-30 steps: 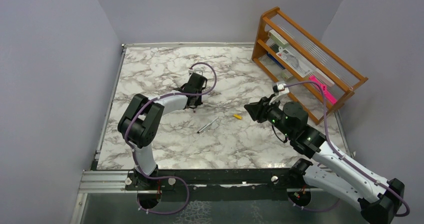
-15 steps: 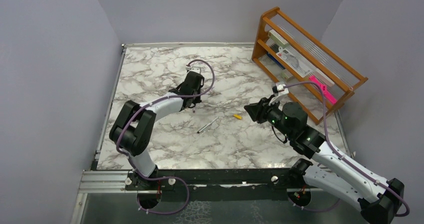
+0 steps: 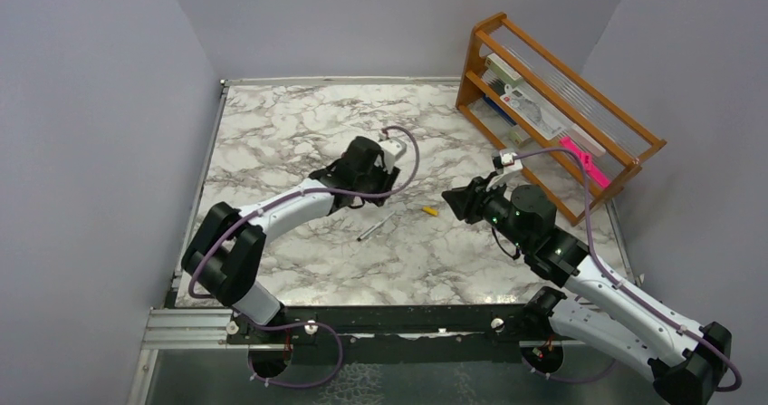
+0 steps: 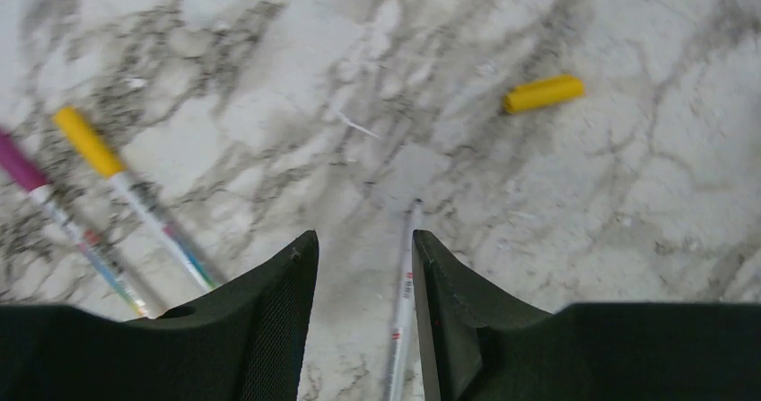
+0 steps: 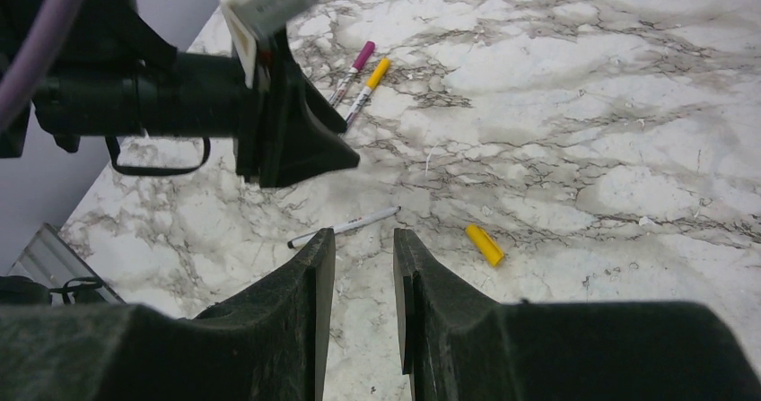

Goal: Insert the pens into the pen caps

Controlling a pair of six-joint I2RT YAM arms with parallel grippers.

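The silver-grey pen's far end has to stay free to insert into the cap, so my left gripper should next grab the silver-grey pen across its body [image 3: 375, 227] [image 4: 403, 313].
A bare silver-grey pen [image 3: 376, 226] lies on the marble, with a loose yellow cap [image 3: 429, 211] just to its right. My left gripper [image 3: 373, 195] hovers above the pen's far end, open and empty. In the left wrist view the pen [image 4: 401, 320] lies on the table below the gap, close to the right finger [image 4: 449, 320], and the cap [image 4: 543, 93] is further on. Two capped pens lie side by side, one yellow-capped [image 4: 85, 141] and one magenta-capped [image 4: 22, 163]. My right gripper [image 5: 363, 235] is open and empty, a little right of the pen [image 5: 345, 227] and cap [image 5: 485, 245].
A wooden rack [image 3: 552, 106] stands at the table's back right with a flat pink object [image 3: 587, 165] on its front rail. Grey walls close in the left and back. The metal frame rail [image 3: 362, 319] runs along the near edge.
The left arm has swung its gripper right and nearer, away from the two capped pens to above the bare pen, and its jaws have widened. The right arm has not moved.
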